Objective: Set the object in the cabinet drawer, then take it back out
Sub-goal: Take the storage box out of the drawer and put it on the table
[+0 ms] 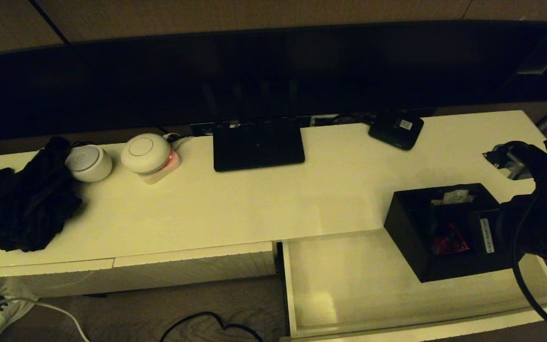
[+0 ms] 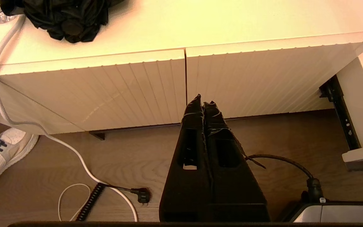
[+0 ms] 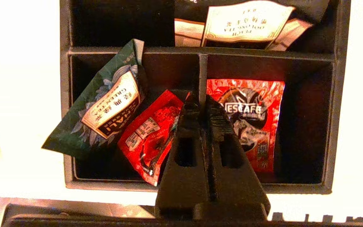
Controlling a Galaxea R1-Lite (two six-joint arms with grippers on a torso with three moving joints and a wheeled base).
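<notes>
My right gripper stays closed on the box for now and should carry it about 12 cm across, away from the drawer and over the cabinet top (image 1: 408,171), and about 3 cm up, letting go only when the box's bottom rests there. It's too early to let go, as the box has its lower edge (image 1: 406,256) hanging over the open drawer.
The black organiser box (image 1: 411,228) sits at the cabinet top's front edge, reaching over the back right of the open cream-white drawer (image 1: 349,285); I cannot tell whether it rests or hangs. My right gripper (image 3: 203,101) is shut on the box's inner divider (image 3: 202,67), between two red-and-white packets (image 3: 247,107). A green tea packet (image 3: 106,104) leans out of one compartment. The right arm (image 1: 544,223) reaches in from the right. My left gripper (image 2: 203,101) is shut and empty, low before the closed ribbed fronts (image 2: 121,88).
On the cabinet top (image 1: 254,204) lie a flat black router (image 1: 258,142), a small black device with a white label (image 1: 396,128), two white round units (image 1: 146,153) and a black cloth bundle (image 1: 26,199). Cables (image 2: 83,164) and a shoe (image 2: 2,151) lie on the floor.
</notes>
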